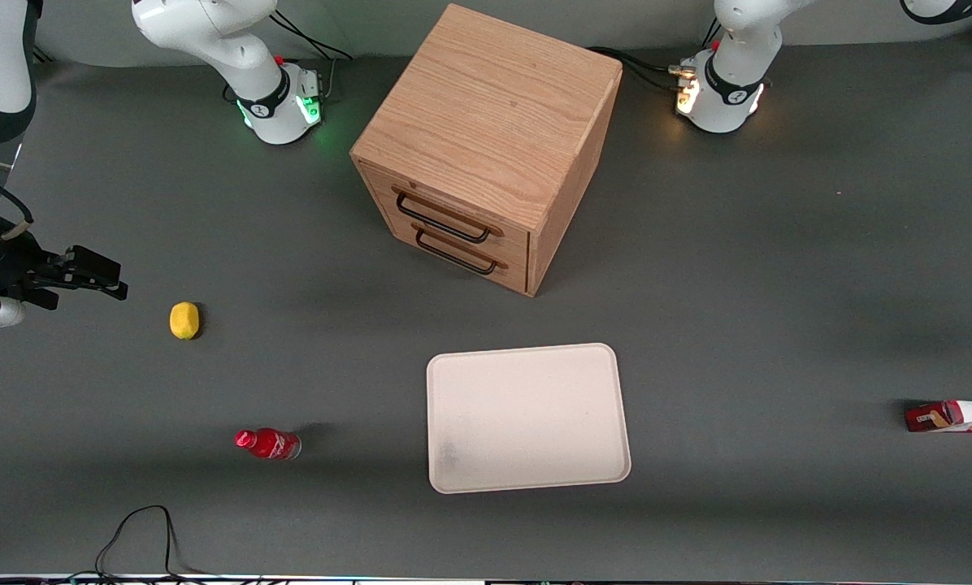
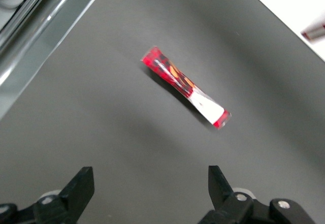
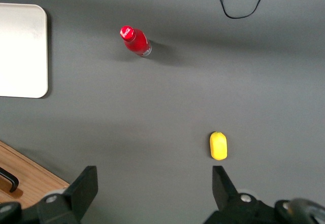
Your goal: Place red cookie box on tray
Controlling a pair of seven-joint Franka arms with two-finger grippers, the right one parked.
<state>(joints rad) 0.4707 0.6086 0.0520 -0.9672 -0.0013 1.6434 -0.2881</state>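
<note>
The red cookie box needs to go on the tray (image 1: 527,418). For that, my gripper should next take hold of the box by its white-panelled end.
The red cookie box (image 1: 953,416) lies flat on the dark table at the working arm's end, partly cut off by the front view's edge. In the left wrist view the red cookie box (image 2: 185,87) shows whole: a long narrow carton with a white panel at one end, lying at a slant. My gripper (image 2: 149,169) hovers above the table, open, with nothing between its fingers (image 2: 81,183) and a clear gap to the box. It is outside the front view. The cream-white tray (image 1: 527,418) lies empty near the table's middle, nearer the front camera than the cabinet.
A wooden drawer cabinet (image 1: 486,138) with two black handles stands farther from the front camera than the tray. Toward the parked arm's end are a yellow lemon (image 1: 184,320), a small red bottle (image 1: 268,444) and a black cable (image 1: 141,536). A metal table edge (image 2: 30,31) runs near the box.
</note>
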